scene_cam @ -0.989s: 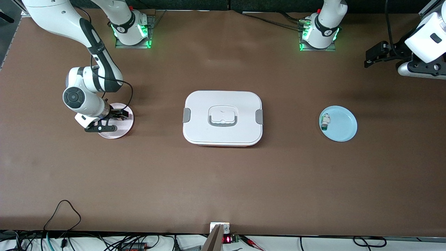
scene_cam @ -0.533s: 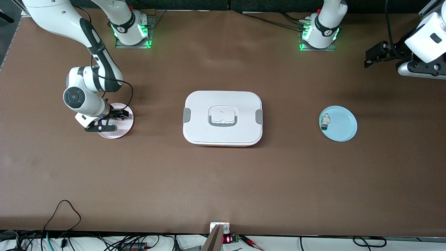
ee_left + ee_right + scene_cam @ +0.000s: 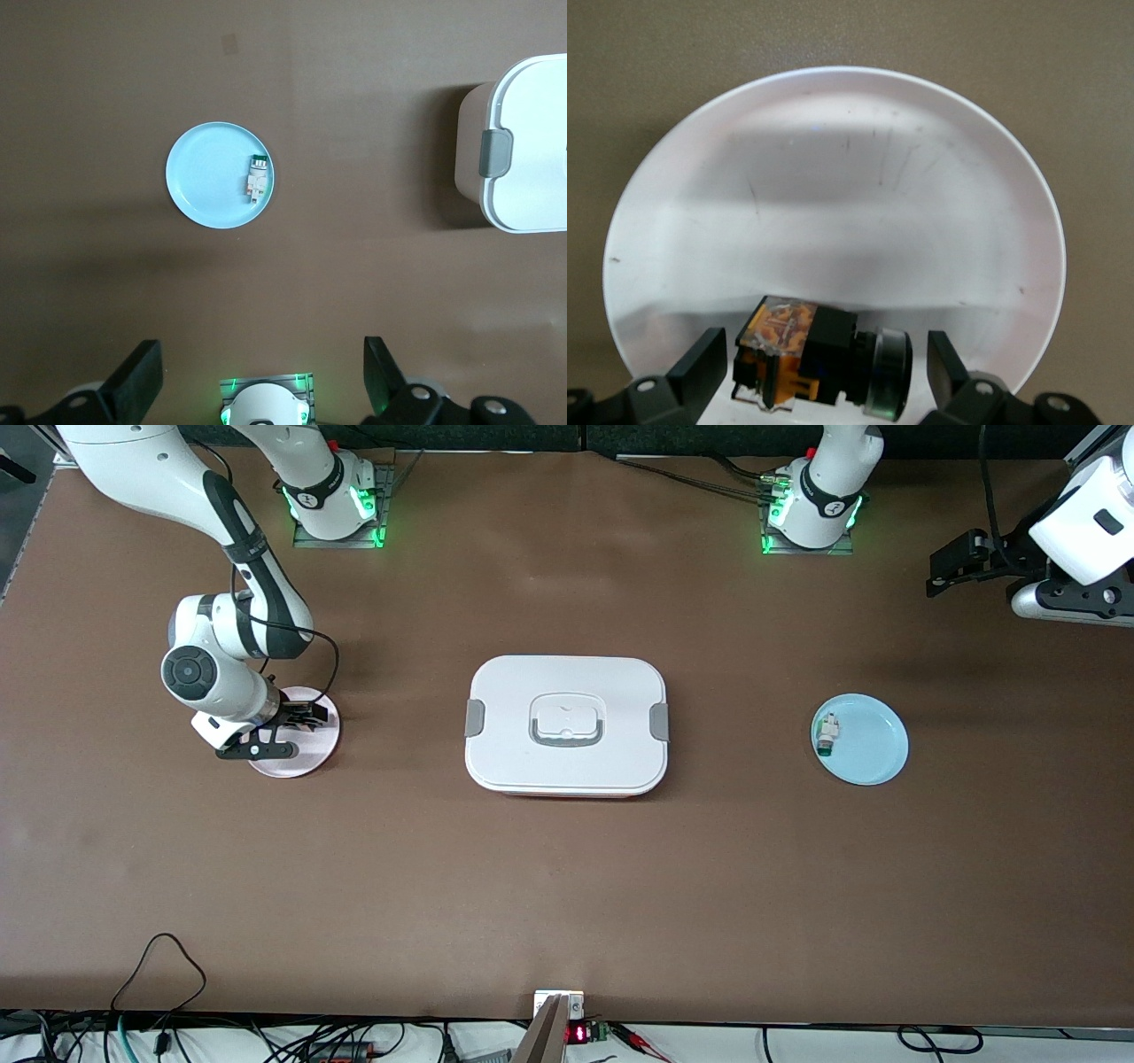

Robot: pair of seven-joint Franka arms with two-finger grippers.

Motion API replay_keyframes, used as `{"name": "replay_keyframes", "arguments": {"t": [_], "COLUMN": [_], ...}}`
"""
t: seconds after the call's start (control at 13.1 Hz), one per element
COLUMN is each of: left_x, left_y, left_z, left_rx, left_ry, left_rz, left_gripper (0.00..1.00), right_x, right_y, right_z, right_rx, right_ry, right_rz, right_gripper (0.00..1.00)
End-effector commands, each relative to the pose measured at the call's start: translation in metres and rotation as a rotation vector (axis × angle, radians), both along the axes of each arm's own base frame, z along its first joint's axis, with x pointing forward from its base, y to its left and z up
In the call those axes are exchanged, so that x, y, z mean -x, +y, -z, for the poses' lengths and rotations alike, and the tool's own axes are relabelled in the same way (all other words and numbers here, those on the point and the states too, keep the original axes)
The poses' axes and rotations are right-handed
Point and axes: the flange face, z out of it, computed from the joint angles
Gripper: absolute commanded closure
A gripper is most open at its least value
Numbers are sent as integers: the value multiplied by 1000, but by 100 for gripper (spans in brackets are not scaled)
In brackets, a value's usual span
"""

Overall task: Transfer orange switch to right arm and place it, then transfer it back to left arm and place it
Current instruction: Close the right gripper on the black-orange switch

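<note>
My fingers are beside both ends of the orange switch (image 3: 819,359), low over the pale pink plate (image 3: 850,212), so my right gripper should close on the switch now.
The orange switch (image 3: 819,359), a black and orange body with a silvery end, lies on its side on a pale pink plate (image 3: 833,195) toward the right arm's end of the table. My right gripper (image 3: 824,372) (image 3: 282,729) is low over that plate and open, one finger on each side of the switch with a gap on both sides. The white lidded box (image 3: 567,724) (image 3: 523,142) sits mid-table. My left gripper (image 3: 950,567) (image 3: 257,381) waits open and empty, high over the left arm's end of the table.
A light blue plate (image 3: 873,744) (image 3: 208,177) lies toward the left arm's end, level with the box. On it rests a small white component with a green end (image 3: 827,735) (image 3: 256,177). Cables trail along the table edge nearest the front camera.
</note>
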Motion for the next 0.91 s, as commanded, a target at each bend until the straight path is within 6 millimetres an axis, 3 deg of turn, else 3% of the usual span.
{"name": "replay_keyframes", "arguments": {"t": [0.0,0.3,0.61,0.84], "left_x": [5,4,4,4], "left_y": [1,1,1,1], "left_z": [-4,-3,-3,-3], "left_rx": [-17,-15,-15,-15], "left_ry": [1,3,3,3], "left_rz": [8,8,8,8], "left_gripper": [0,0,0,0], "right_x": [3,4,2,0], "right_y": [-2,-2,-10,-10], "right_z": [0,1,-4,-14], "right_rx": [3,2,-1,-14], "right_ry": [-9,-8,-15,-15], "right_rz": [9,6,-1,-79], "right_gripper": [0,2,39,55]}}
